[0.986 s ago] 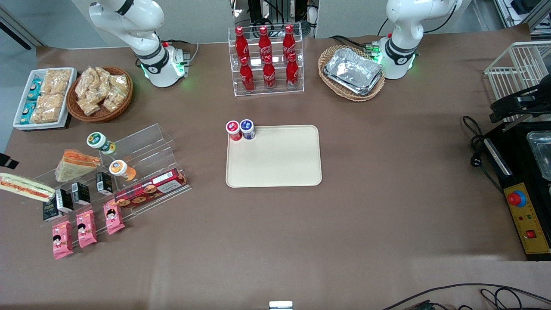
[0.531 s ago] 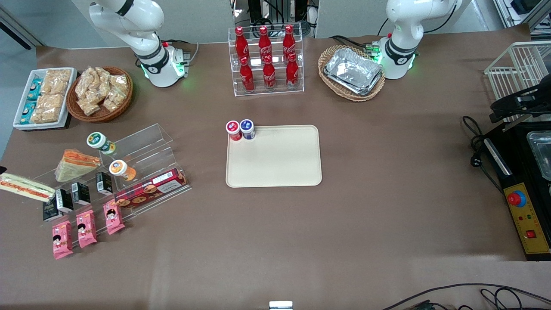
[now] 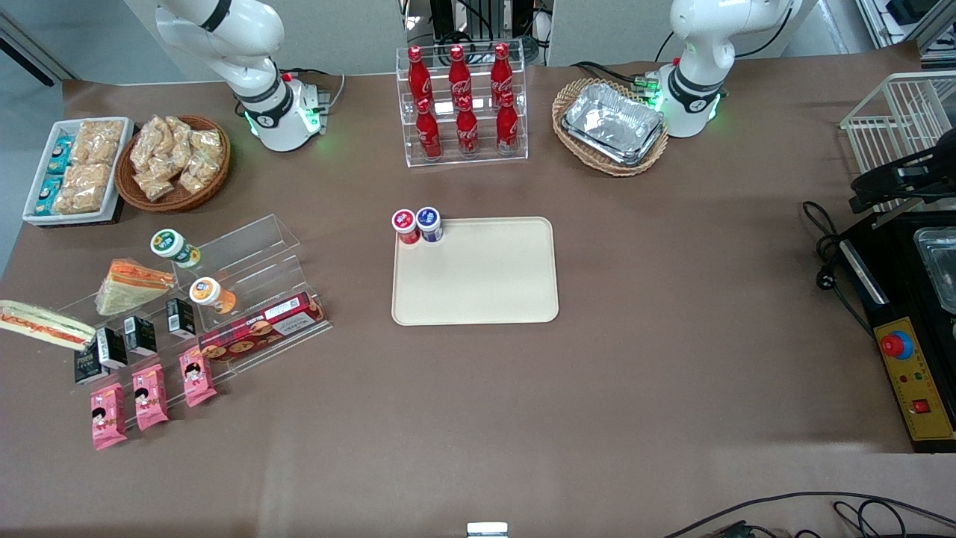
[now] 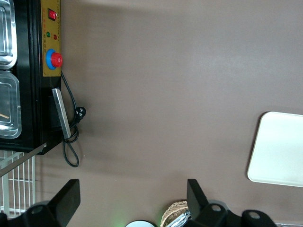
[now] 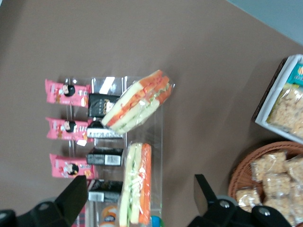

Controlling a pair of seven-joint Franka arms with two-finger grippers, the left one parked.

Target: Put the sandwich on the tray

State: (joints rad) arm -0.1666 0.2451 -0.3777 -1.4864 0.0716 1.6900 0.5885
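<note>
My right gripper grabs the long pale sandwich by its wrapped end next, to place the sandwich [image 3: 45,324] on the tray [image 3: 475,270].
The sandwich [image 3: 45,324], a long pale clear-wrapped wedge with a red-orange stripe, lies on the clear acrylic rack [image 3: 246,258] at the working arm's end of the table. It also shows in the right wrist view [image 5: 137,100]. The cream-beige tray [image 3: 478,280] sits mid-table and shows in the left wrist view [image 4: 279,151]. My right gripper [image 5: 139,179] is out of the front view. It hangs open and empty high above the rack. Its fingers straddle the darker tan-green wedge [image 5: 135,189], apart from the pale sandwich.
Two small cups, red-lidded [image 3: 405,222] and blue-lidded [image 3: 429,219], stand on the tray's corner. The rack holds the darker wedge [image 3: 133,284], black cartons [image 3: 138,334], pink packets [image 3: 149,396], a cookie box [image 3: 261,327] and cups. A snack basket [image 3: 173,161] and a white snack tray [image 3: 75,168] stand nearby.
A dark bit of the gripper at the front view's edge near the sandwich has slid out of frame. The sandwich and tray have not moved.
</note>
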